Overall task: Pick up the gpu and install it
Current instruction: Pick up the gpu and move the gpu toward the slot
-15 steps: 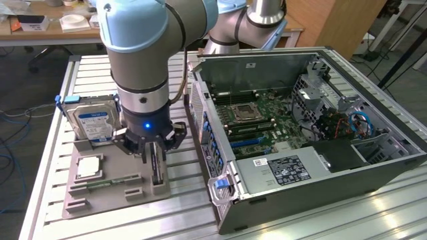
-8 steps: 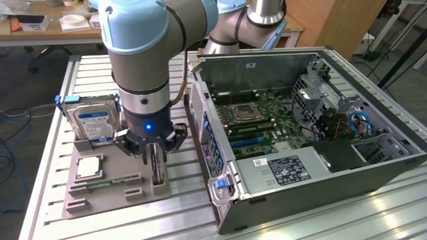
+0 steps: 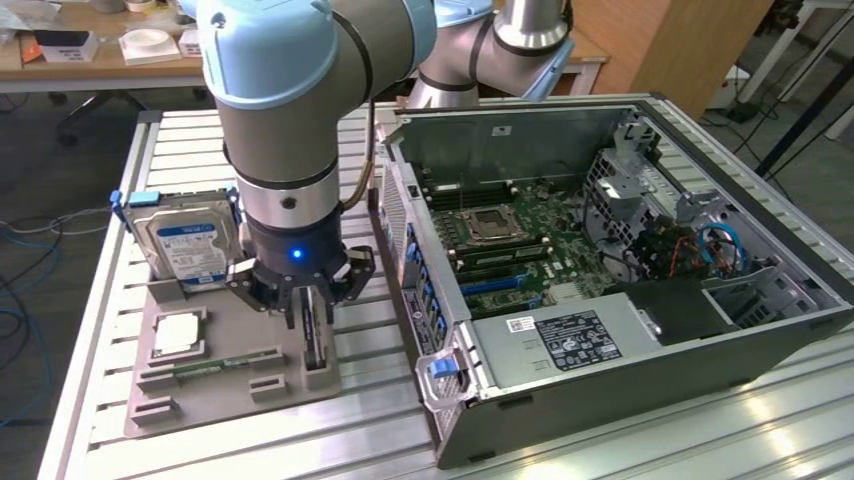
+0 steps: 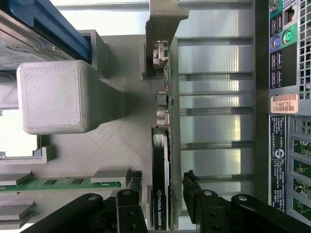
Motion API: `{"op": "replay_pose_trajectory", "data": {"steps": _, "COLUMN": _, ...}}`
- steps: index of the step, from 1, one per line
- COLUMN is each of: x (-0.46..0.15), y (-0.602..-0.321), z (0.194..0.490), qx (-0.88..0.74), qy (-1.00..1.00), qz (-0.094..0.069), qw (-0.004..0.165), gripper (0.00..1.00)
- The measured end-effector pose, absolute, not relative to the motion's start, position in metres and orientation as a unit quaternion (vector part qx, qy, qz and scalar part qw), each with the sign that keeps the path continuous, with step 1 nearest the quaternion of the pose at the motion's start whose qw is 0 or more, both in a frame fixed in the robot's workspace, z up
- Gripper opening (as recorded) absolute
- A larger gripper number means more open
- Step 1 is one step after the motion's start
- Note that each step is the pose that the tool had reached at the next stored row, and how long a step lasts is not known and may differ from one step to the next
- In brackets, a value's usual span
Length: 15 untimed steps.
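The fingers reach down beside both sides of the GPU above the grey fixture plate (image 4: pixel 131 145), so it is time for my gripper to close on the GPU now.
The gpu (image 3: pixel 316 348) is a thin blackish card standing on edge in a slot of the grey fixture plate (image 3: pixel 220 405), just to the exterior view's left of the open computer case (image 3: pixel 601 330). In the wrist view the gpu (image 4: pixel 160 194) runs lengthwise, with its silvery bracket (image 4: pixel 163 19) at the far end. My gripper (image 3: pixel 308 312) has come down over the card. The gripper (image 4: pixel 163 177) is open, with one dark finger (image 4: pixel 136 182) on each side of the card and small gaps between them. The card rests in its holder.
On the plate stand a silver hard drive with a blue-white label (image 3: pixel 187 248), a processor chip (image 3: pixel 178 335) and a green memory stick (image 3: pixel 214 368). A grey printed post (image 4: pixel 53 97) rises beside the card. The case lies open, showing its motherboard (image 3: pixel 514 240). Its rear panel (image 4: pixel 286 97) is close.
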<state>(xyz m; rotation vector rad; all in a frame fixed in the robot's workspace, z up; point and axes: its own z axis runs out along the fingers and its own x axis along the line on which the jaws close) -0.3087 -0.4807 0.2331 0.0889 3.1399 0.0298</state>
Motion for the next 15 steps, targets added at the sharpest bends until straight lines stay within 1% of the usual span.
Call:
{"op": "replay_pose_trajectory", "data": {"steps": 4, "x": -0.3087, "y": -0.4807, "z": 0.2331, "qx": 0.028, "qy": 1.000, "qz": 0.010, "qw": 0.000, "gripper": 0.46}}
{"op": "replay_pose_trajectory", "data": {"steps": 5, "x": -0.3087, "y": -0.4807, "z": 0.2331, "qx": 0.028, "qy": 1.000, "qz": 0.009, "qw": 0.000, "gripper": 0.39}}
{"op": "replay_pose_trajectory", "data": {"steps": 12, "x": -0.3088, "y": -0.4807, "z": 0.2331, "qx": 0.028, "qy": 1.000, "qz": 0.009, "qw": 0.000, "gripper": 0.38}}
{"op": "replay_pose_trajectory", "data": {"steps": 13, "x": -0.3088, "y": -0.4807, "z": 0.2331, "qx": 0.028, "qy": 1.000, "qz": 0.009, "qw": 0.000, "gripper": 0.31}}
{"op": "replay_pose_trajectory", "data": {"steps": 15, "x": -0.3087, "y": -0.4807, "z": 0.2331, "qx": 0.028, "qy": 1.000, "qz": 0.009, "qw": 0.000, "gripper": 0.31}}
